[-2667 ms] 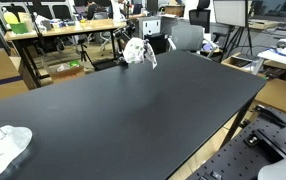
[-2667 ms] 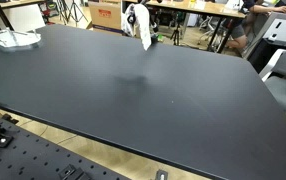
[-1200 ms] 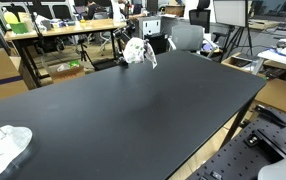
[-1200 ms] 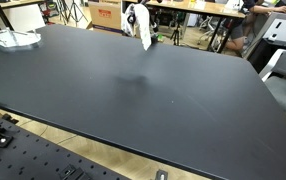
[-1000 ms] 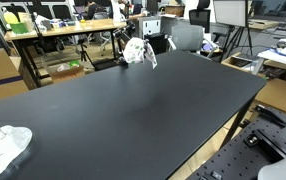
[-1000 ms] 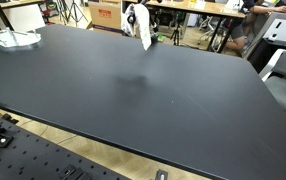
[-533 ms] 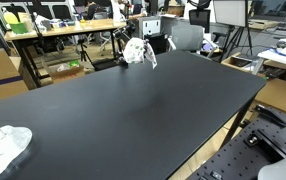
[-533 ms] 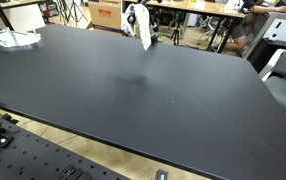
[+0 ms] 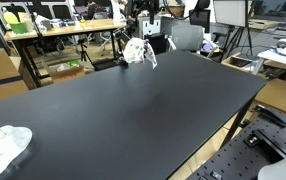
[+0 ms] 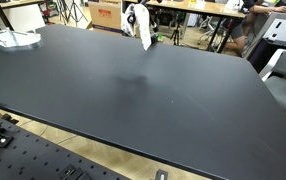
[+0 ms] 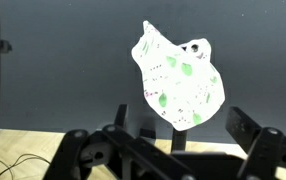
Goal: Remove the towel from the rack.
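Observation:
My gripper should move about 6 cm lower before it closes on the towel's upper part (image 9: 136, 48) (image 11: 185, 108), as it is still above the towel.
A white towel with green print (image 9: 135, 51) hangs on a small black rack at the far edge of the black table (image 9: 133, 110). It also shows in the other exterior view (image 10: 137, 24). In the wrist view the towel (image 11: 178, 85) hangs from a black post (image 11: 173, 143), centred between my fingers. My gripper (image 11: 179, 128) is open, with one finger (image 11: 114, 122) on each side of the towel and apart from it. In an exterior view the gripper (image 9: 144, 14) is a dark shape just above and behind the towel.
A clear plastic tray-like piece (image 9: 5, 146) lies at the table's near corner, seen also in the other exterior view (image 10: 10, 38). Desks, chairs and boxes stand beyond the far edge. A perforated metal base (image 10: 43, 160) runs along the table's side.
The dark gripper now shows at the top of an exterior view above the towel. The towel and rack have not moved.

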Controlling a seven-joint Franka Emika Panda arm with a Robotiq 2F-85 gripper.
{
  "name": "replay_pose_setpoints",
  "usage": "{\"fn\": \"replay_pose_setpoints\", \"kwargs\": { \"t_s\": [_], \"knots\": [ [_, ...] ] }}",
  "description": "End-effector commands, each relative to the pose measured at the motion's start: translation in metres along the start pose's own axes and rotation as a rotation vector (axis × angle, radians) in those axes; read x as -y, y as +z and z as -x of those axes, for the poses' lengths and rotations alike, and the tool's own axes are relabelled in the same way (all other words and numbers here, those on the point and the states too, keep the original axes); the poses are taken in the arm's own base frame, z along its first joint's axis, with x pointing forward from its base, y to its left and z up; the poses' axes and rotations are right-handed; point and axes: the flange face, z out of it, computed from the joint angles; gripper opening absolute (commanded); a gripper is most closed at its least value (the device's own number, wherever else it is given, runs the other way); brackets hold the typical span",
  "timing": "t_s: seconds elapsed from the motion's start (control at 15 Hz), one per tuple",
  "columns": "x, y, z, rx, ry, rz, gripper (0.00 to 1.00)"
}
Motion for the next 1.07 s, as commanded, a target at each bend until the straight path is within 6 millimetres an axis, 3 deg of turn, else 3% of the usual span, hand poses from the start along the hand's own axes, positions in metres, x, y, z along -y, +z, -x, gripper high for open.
{"fn": "replay_pose_setpoints", "kwargs": {
  "t_s": [0.0,0.73,0.8,1.0],
  "knots": [
    [0.002,0.009,-0.006,0.031,0.021,0.000,1.00],
    [0.010,0.047,-0.012,0.068,0.018,-0.030,1.00],
    [0.011,0.048,-0.012,0.068,0.019,-0.036,0.75],
    [0.013,0.051,-0.014,0.069,0.016,-0.044,0.60]
  ]
}}
